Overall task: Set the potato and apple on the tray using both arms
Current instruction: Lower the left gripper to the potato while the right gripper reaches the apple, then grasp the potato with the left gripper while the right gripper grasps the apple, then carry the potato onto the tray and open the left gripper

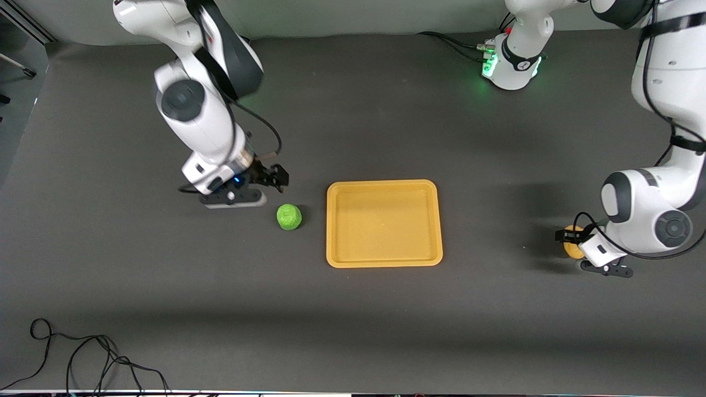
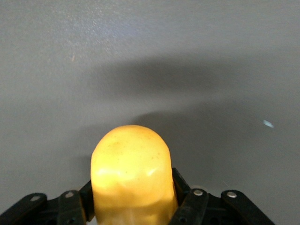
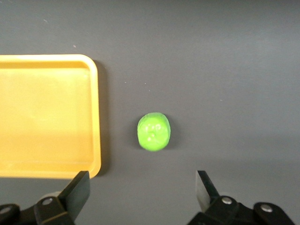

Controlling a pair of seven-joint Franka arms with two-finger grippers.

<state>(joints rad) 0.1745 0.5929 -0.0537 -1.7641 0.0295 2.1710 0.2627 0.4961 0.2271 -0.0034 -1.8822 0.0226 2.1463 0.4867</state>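
Note:
I should pick up the green apple [image 1: 289, 216] by its round sides with my right gripper next, to put it on the tray [image 1: 384, 263].
The green apple [image 1: 289, 216] lies on the dark table beside the tray [image 1: 384, 263], toward the right arm's end. My right gripper [image 1: 277, 179] is open and empty, up over the bare table just short of the apple. In the right wrist view the apple [image 3: 153, 131] lies ahead of the open gripper [image 3: 142, 190], with the tray's rim [image 3: 96, 117] beside it. The tray holds nothing. My left gripper [image 1: 570, 242] is shut on the yellow-orange potato [image 1: 572, 251], low over the table toward the left arm's end. In the left wrist view the potato [image 2: 131, 171] fills the gripper [image 2: 132, 199].
A loose black cable [image 1: 83, 353] lies near the table's front edge at the right arm's end. The left arm's base [image 1: 510, 60] with its green light stands at the back. Bare dark table lies between the tray and the potato.

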